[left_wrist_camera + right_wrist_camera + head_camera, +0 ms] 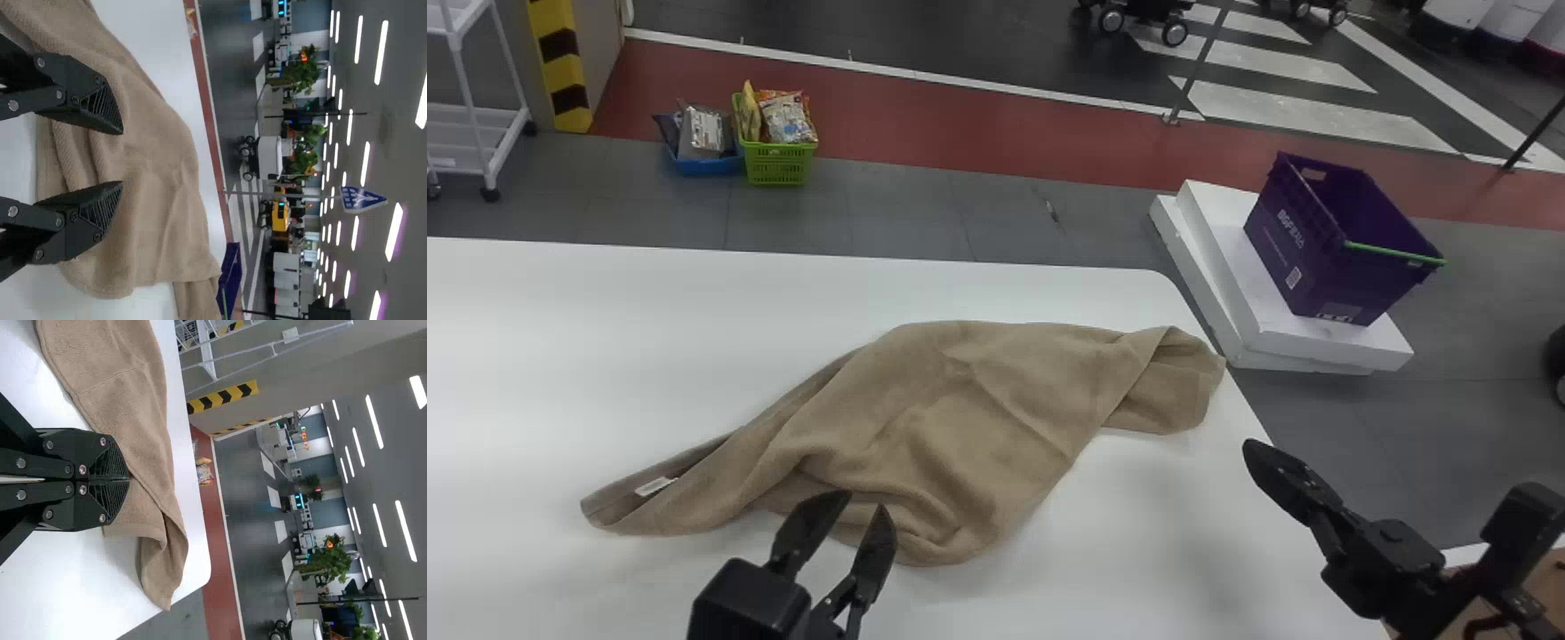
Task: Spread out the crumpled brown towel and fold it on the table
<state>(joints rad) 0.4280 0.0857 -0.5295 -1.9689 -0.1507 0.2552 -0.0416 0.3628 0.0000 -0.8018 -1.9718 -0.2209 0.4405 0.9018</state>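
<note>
I will next grab the crumpled brown towel with my left gripper by the corner at its tagged end, so I can spread it over the table.
The brown towel lies crumpled across the white table, with a white tag near its narrow left end and a folded-over corner at the table's right edge. My left gripper is open at the towel's near edge; whether it touches the cloth I cannot tell. In the left wrist view, the towel spreads beyond the parted left gripper. Right of the towel, my right gripper is apart from it. The right wrist view has the right gripper shut, with the towel behind its fingertips.
Past the table's right edge, a purple crate stands on white slabs on the floor. Green and blue baskets with packages sit beyond the far edge, near a white rack. A brown object shows at the lower right corner.
</note>
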